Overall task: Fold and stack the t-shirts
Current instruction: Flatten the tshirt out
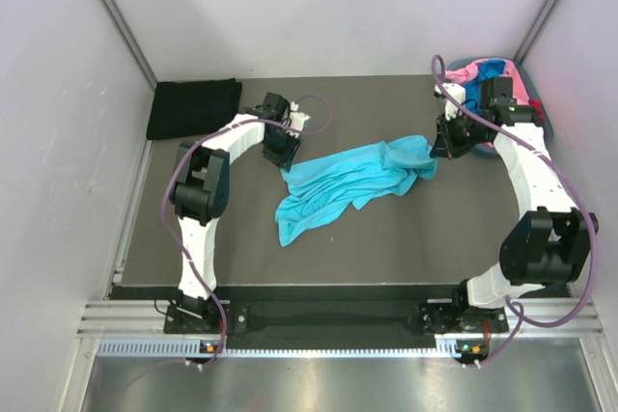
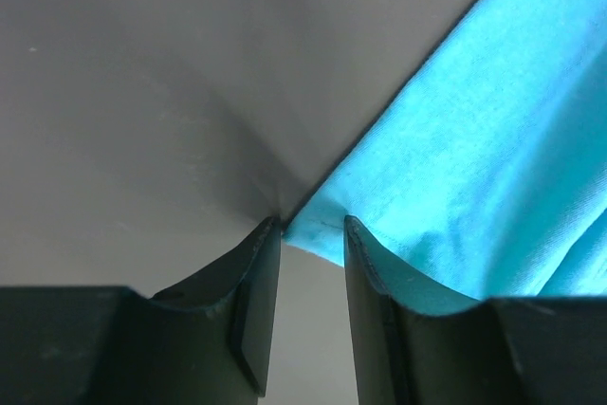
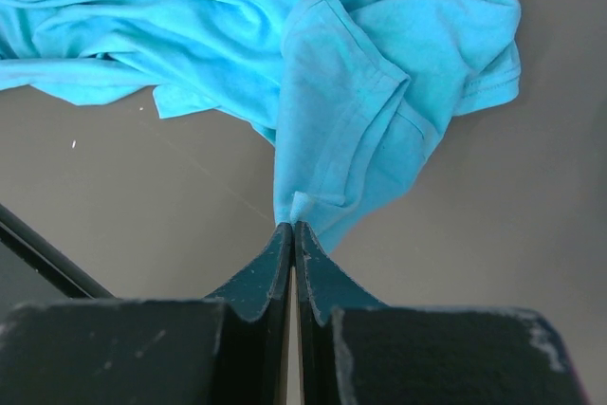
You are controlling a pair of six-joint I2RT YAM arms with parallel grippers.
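The corner tip (image 1: 287, 172) of the turquoise t-shirt (image 1: 352, 185) lies between my left gripper's fingers, and closing now would catch the t-shirt, so it is time to close on that corner.
A light turquoise t-shirt (image 1: 352, 185) lies crumpled across the middle of the dark mat. My right gripper (image 1: 439, 149) is shut on a hem fold at its right end; the right wrist view shows the jaws (image 3: 292, 227) pinched on the cloth (image 3: 360, 82). My left gripper (image 1: 283, 156) is at the shirt's left back corner. Its jaws (image 2: 313, 227) stand apart, with the tip of the turquoise cloth (image 2: 474, 139) lying between the fingertips. A black t-shirt (image 1: 193, 108) lies folded at the back left. Pink (image 1: 462, 72), royal blue (image 1: 491, 68) and red (image 1: 534, 106) shirts are heaped at the back right.
The grey-blue tub (image 1: 529, 79) holding the coloured shirts stands in the back right corner, just behind my right arm. Pale walls close in the left, back and right. A metal rail (image 1: 319, 320) runs along the near edge.
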